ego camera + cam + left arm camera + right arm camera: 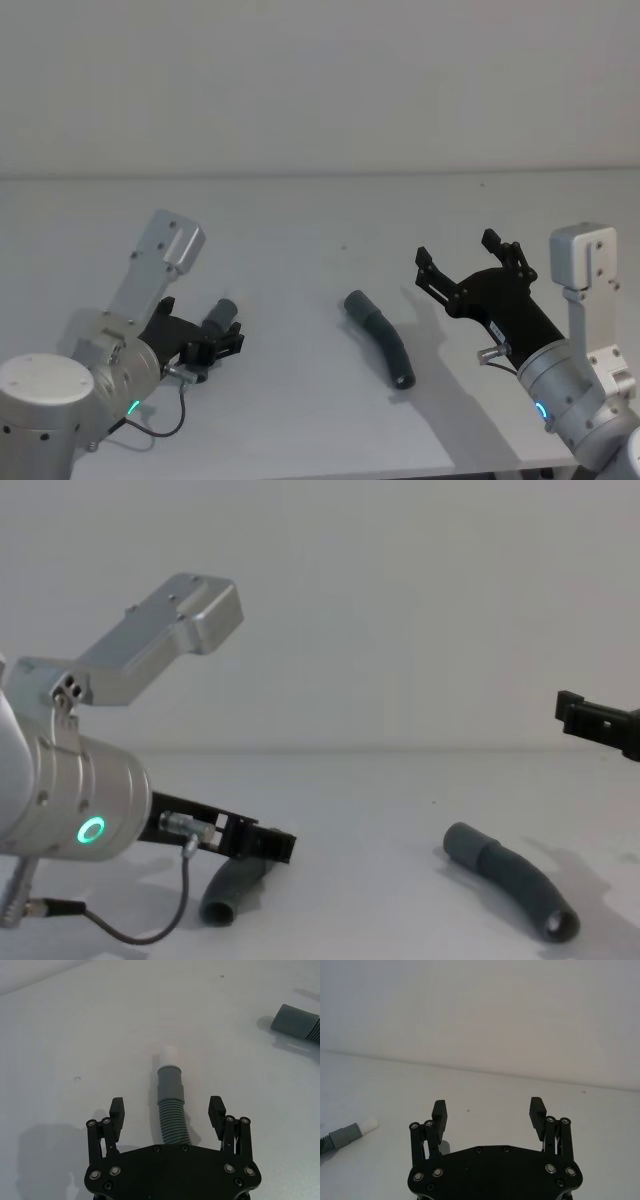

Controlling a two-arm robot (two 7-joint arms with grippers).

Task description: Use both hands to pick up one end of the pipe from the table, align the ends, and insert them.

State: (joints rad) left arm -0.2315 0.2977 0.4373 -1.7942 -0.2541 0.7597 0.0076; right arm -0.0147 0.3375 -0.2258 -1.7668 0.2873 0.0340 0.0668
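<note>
My left gripper needs to grab the pipe piece next by its ribbed part behind the cuff [172,1116]. That leaves the pipe piece's white tip free for inserting.
Two dark grey pieces of the pipe lie on the white table [300,220]. The left piece [170,1105] has a white tip [169,1055] and is ribbed behind its cuff. My left gripper [167,1112] is open and low over it, one finger on each side of the ribbed part, apart from it. The same piece [220,315] pokes out past the left gripper [222,340] in the head view. The other curved piece [380,335] lies at the middle, with an open cuff at each end. My right gripper [456,250] hangs open above the table to its right, holding nothing.
The table's front edge [330,468] runs just below both arms. A plain wall rises behind the table's far edge [320,175]. In the chest view the middle piece [510,875] lies right of the left gripper [265,845] and the left piece [235,885].
</note>
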